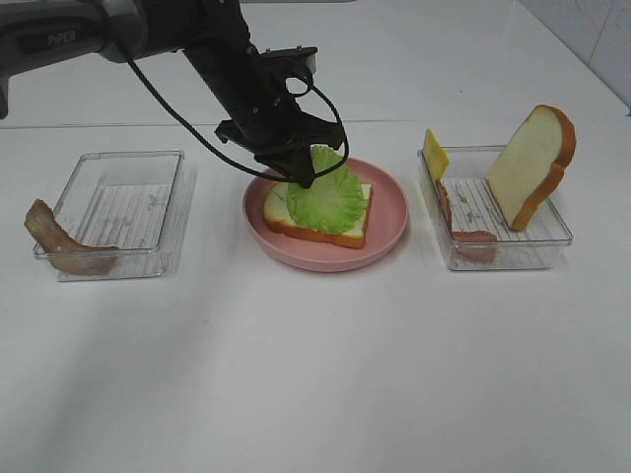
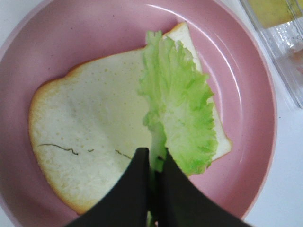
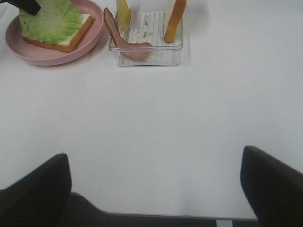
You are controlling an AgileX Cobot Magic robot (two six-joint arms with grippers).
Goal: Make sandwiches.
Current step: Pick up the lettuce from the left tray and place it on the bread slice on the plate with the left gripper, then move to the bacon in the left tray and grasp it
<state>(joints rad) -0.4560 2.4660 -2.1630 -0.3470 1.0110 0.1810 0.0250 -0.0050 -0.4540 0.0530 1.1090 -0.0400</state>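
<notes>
The lettuce leaf's ruffled lower edge (image 1: 330,225) rests on the bread slice (image 1: 278,209) below my fingers, so it is now time for my left gripper to open.
A white bread slice (image 1: 296,229) with orange-brown crust lies on the pink plate (image 1: 385,236). My left gripper (image 1: 304,180) is shut on the edge of a ruffled green lettuce leaf (image 1: 325,197) and holds it against the bread. The left wrist view shows the black fingertips (image 2: 137,189) pinching the lettuce (image 2: 182,109) over the bread (image 2: 94,142). A second bread slice (image 1: 532,163), a yellow cheese square (image 1: 435,153) and a reddish meat strip (image 1: 458,222) stand in the right clear tray (image 1: 508,241). My right gripper (image 3: 156,189) is open and empty, out of the exterior view.
A clear tray (image 1: 123,212) stands at the left with a brown bacon strip (image 1: 64,246) draped over its front corner. The right wrist view shows bare white table between my right gripper and the right tray (image 3: 147,52) and plate (image 3: 47,56).
</notes>
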